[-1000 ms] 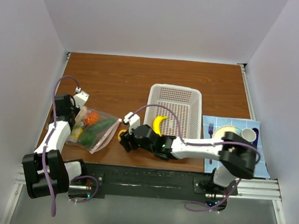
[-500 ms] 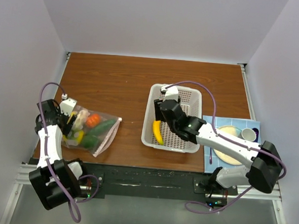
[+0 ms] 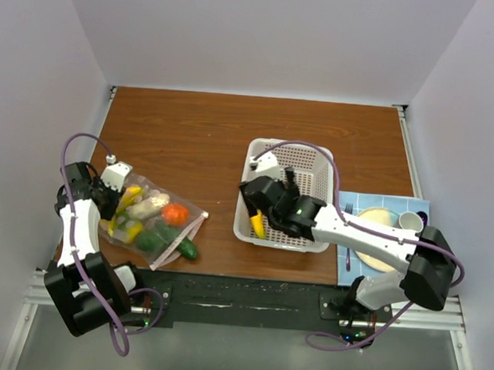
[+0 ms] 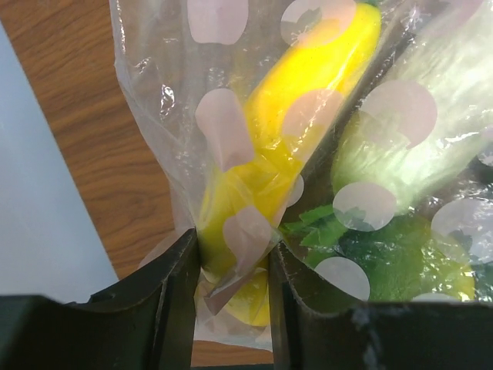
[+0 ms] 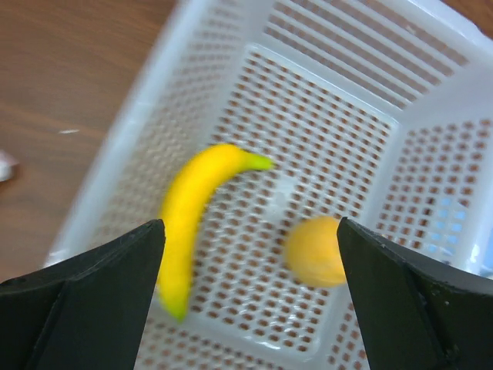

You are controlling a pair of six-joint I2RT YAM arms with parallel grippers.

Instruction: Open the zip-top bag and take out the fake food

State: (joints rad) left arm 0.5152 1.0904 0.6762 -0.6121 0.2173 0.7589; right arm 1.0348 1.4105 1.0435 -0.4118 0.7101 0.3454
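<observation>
The end of the cucumber is poking out of the zip-top bag's opening. Next, my right gripper needs to grab the green cucumber [image 3: 183, 247] across that end to remove it.
The zip-top bag [image 3: 162, 230] lies on the table's left side, its zip mouth pointing right. Inside it I see fake food: an orange piece [image 3: 175, 214], a white piece [image 3: 149, 204], yellow and green pieces. A green cucumber [image 3: 183, 247] pokes out at the mouth. My left gripper [image 3: 113, 187] is shut on the zip-top bag's [image 4: 223, 146] far-left corner, a yellow piece [image 4: 293, 108] bulging between its jaws [image 4: 235, 285]. My right gripper [image 3: 259, 204] hangs wide open [image 5: 250, 231] over the white basket [image 3: 290, 146]. A banana [image 5: 192, 223] and a round yellow-orange piece [image 5: 316, 250] lie in the basket.
A blue placemat [image 3: 430, 276] at the right front carries a cream plate [image 3: 377, 220], a white cup [image 3: 410, 222] and a purple fork [image 3: 348, 213]. White walls close in the table on three sides.
My right gripper carried a yellow-orange piece from beside the bag to the basket and opened; the piece now lies there. My left gripper let go, shifted, and closed on the bag's corner; the bag turned.
</observation>
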